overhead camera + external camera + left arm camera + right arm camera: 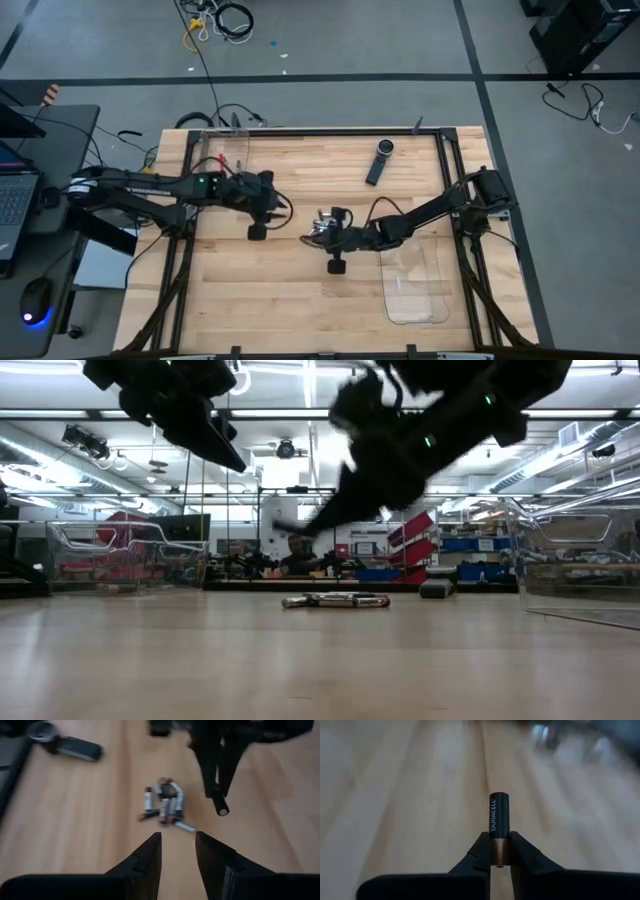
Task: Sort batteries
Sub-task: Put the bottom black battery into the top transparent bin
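The battery's black end [221, 809] is far beyond the fingers in the left wrist view, so my left gripper needs to move about 5 cm across, toward the battery held in my right gripper, before closing on it.
A pile of small silvery and dark batteries [321, 231] lies on the wooden table near its middle; it also shows in the low view [335, 600] and the left wrist view [165, 802]. My right gripper [500, 837] is shut on a black and copper Duracell battery [499, 812], just beside the pile [220, 800]. My left gripper [177, 840] is open and empty, above the table to the left of the pile [268, 207], its fingers pointing toward it. My right gripper pinches the battery's copper end [500, 851] between its two fingertips. The battery's black end sticks out past the fingertips, in line with them. The fingers slant downward from the table's right side. In the low view the gripper is above the table.
A long black remote-like device [378, 162] lies at the far side of the table. A clear plastic bin [415, 285] stands at the near right, another [222, 150] at the far left. Bare wood lies along the near edge.
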